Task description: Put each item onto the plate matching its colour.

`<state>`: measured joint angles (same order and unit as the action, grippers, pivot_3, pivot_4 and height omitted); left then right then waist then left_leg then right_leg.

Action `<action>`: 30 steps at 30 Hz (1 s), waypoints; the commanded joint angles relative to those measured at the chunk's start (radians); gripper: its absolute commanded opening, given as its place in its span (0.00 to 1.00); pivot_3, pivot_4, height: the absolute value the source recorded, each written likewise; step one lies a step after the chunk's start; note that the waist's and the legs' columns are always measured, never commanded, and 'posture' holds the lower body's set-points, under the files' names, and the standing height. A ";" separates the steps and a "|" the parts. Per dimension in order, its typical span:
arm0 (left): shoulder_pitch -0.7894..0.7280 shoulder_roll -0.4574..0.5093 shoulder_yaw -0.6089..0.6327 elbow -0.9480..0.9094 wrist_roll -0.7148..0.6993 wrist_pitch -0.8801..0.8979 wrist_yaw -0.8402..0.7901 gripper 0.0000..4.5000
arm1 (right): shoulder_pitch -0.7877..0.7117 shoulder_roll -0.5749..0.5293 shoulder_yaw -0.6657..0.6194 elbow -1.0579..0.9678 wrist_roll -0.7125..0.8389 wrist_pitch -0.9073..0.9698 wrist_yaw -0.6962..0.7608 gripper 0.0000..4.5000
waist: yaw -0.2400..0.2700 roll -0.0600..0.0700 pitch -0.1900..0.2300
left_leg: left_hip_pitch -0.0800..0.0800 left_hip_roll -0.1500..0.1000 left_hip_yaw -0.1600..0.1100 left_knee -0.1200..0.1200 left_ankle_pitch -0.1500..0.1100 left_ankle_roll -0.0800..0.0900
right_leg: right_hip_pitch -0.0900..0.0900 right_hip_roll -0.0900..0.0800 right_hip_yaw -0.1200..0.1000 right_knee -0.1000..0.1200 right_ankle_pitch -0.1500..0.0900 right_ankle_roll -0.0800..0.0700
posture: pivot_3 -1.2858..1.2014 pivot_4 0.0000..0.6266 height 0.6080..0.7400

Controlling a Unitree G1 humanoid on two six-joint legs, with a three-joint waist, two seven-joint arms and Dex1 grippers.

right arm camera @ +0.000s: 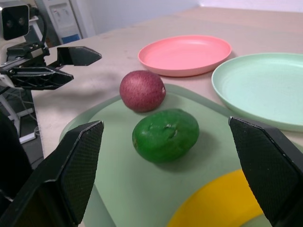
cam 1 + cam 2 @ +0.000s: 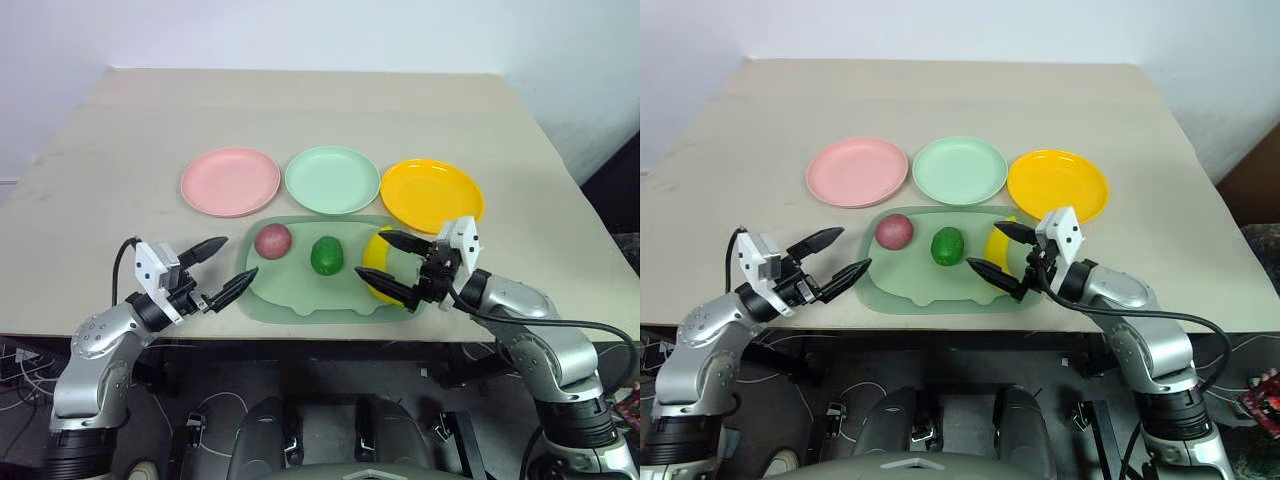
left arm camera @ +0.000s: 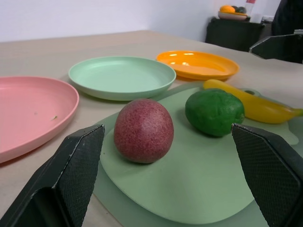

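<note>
My right gripper needs to go lower first and then close on the banana. My fingers are above the yellow banana, so they would miss it if I closed now.
Three toy fruits lie on a pale green tray: a reddish-pink ball on the left, a dark green oval in the middle and a yellow banana on the right. Behind the tray stand a pink plate, a mint green plate and a yellow plate, all bare. My left gripper is open at the tray's left edge, pointing at the ball. My right gripper is open over the tray's right end, its fingers both reaching across above the banana, part of which they hide.
The tray sits close to the table's front edge. Beyond the plates the beige tabletop runs back to a white wall. Cables and dark floor lie below the front edge.
</note>
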<state>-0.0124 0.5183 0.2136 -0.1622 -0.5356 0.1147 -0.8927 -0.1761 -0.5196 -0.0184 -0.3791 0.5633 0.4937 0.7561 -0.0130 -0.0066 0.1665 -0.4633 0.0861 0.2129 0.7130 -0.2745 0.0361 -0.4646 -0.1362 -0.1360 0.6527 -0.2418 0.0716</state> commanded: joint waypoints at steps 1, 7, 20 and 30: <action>-0.020 -0.001 0.000 0.014 0.005 -0.040 -0.023 1.00 | 0.011 -0.011 -0.040 -0.033 0.013 -0.026 0.008 1.00 | 0.000 0.000 0.000 | 0.000 0.000 0.000 0.000 0.000 0.000 | 0.000 0.000 0.000 0.000 0.000 0.000 | 0.52 0.24 0.66; -0.044 -0.016 -0.013 0.073 0.018 -0.082 -0.056 1.00 | 0.052 -0.017 -0.042 -0.037 0.001 -0.026 -0.001 1.00 | 0.002 0.000 0.000 | 0.000 0.000 0.000 0.000 0.000 0.000 | 0.000 0.000 0.000 0.000 0.000 0.000 | 0.52 0.24 0.66; -0.084 -0.034 -0.069 0.083 0.021 -0.075 -0.110 1.00 | 0.065 -0.062 -0.031 -0.080 -0.015 0.218 -0.144 1.00 | 0.007 0.000 0.000 | -0.001 0.000 -0.002 0.000 -0.001 0.001 | 0.002 0.000 -0.002 -0.003 0.000 0.000 | 0.52 0.24 0.66; -0.103 -0.028 -0.073 0.151 0.031 -0.116 -0.153 1.00 | -0.004 -0.005 0.063 -0.120 -0.041 0.393 -0.289 1.00 | 0.000 0.000 0.000 | 0.000 0.000 -0.002 0.000 0.000 0.001 | 0.002 0.000 -0.002 -0.003 0.000 0.000 | 0.52 0.24 0.66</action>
<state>-0.0997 0.4814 0.1319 -0.0099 -0.5073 0.0272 -1.0324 -0.1577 -0.5297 0.0383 -0.4467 0.5248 0.8610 0.4927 -0.0125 -0.0064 0.1665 -0.4638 0.0861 0.2110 0.7127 -0.2750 0.0371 -0.4625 -0.1361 -0.1384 0.6499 -0.2418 0.0717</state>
